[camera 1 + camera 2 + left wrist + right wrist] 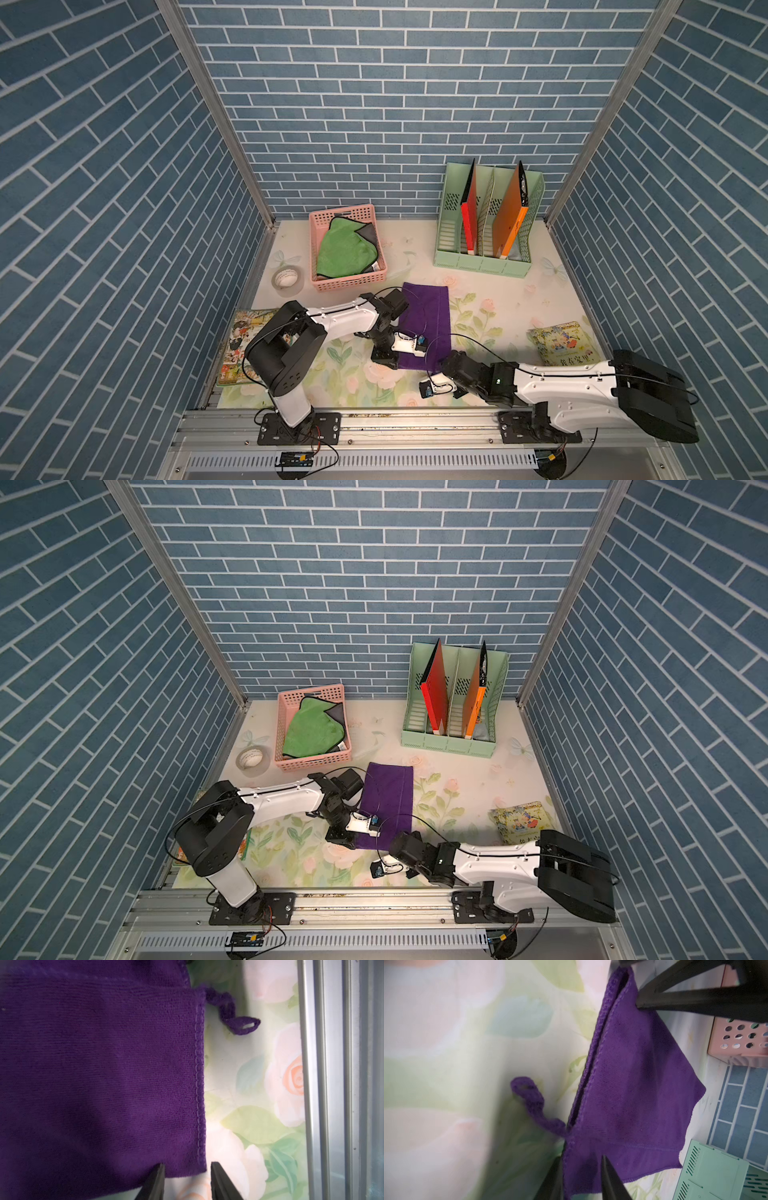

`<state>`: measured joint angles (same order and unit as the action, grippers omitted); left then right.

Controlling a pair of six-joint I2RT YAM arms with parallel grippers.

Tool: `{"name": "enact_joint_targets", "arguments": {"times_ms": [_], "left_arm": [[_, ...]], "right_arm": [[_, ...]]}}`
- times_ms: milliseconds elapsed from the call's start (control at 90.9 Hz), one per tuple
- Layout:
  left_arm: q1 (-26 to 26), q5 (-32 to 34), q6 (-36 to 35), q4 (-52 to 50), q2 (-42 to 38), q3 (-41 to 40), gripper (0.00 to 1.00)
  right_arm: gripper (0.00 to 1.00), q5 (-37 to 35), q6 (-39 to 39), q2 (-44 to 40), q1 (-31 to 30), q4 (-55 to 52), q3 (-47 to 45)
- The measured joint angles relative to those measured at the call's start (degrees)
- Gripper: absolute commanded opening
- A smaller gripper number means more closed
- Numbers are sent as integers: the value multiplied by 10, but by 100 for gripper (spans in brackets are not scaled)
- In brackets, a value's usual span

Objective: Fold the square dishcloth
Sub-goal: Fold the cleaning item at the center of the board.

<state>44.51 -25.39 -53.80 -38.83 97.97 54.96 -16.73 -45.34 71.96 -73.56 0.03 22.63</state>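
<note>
Next, my left gripper grips the dishcloth's near corner on the folded side, both layers together, to fold the dishcloth's near edge over.
The purple dishcloth lies on the flowered table, folded to a long strip running front to back. Its hanging loop sticks out at the near edge. My left gripper hovers at the near left corner, jaws apart, the corner lying loose between them. My right gripper is at the near right corner. Its jaws stand a little apart, one finger along the hemmed edge and one over the cloth, and the two layers gape slightly toward the near left corner.
A pink basket holding a green cloth stands behind the left arm, a tape roll beside it. A mint file rack with books is at the back right. Picture books lie at both sides. An aluminium rail runs along the front.
</note>
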Motion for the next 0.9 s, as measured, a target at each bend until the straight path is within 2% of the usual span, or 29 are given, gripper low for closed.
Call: {"name": "enact_joint_targets", "arguments": {"times_ms": [44,77,121,187,242,396,583,715,902], "left_arm": [[4,6,2,7,-5,-6,43],[7,11,5,12,-9,-10,39],[12,23,13,23,-13,-15,25],[18,40,23,43,-16,-19,8],[21,51,25,56,-17,-19,1],[23,59,34,36,-26,-12,0],[22,38,39,-42,-51,57,0],[19,25,43,-71,-82,72,0],[-8,22,49,-103,-73,104,0]], "right_arm": [[23,2,1,6,0,4,2],[19,3,2,9,0,5,3],[14,6,3,9,1,3,3],[0,12,11,8,1,-5,3],[0,15,21,5,1,-18,5],[0,22,53,-30,1,-62,18],[0,33,93,-89,1,-94,41],[0,36,112,-121,3,-101,45],[0,49,125,-128,54,-103,45]]}}
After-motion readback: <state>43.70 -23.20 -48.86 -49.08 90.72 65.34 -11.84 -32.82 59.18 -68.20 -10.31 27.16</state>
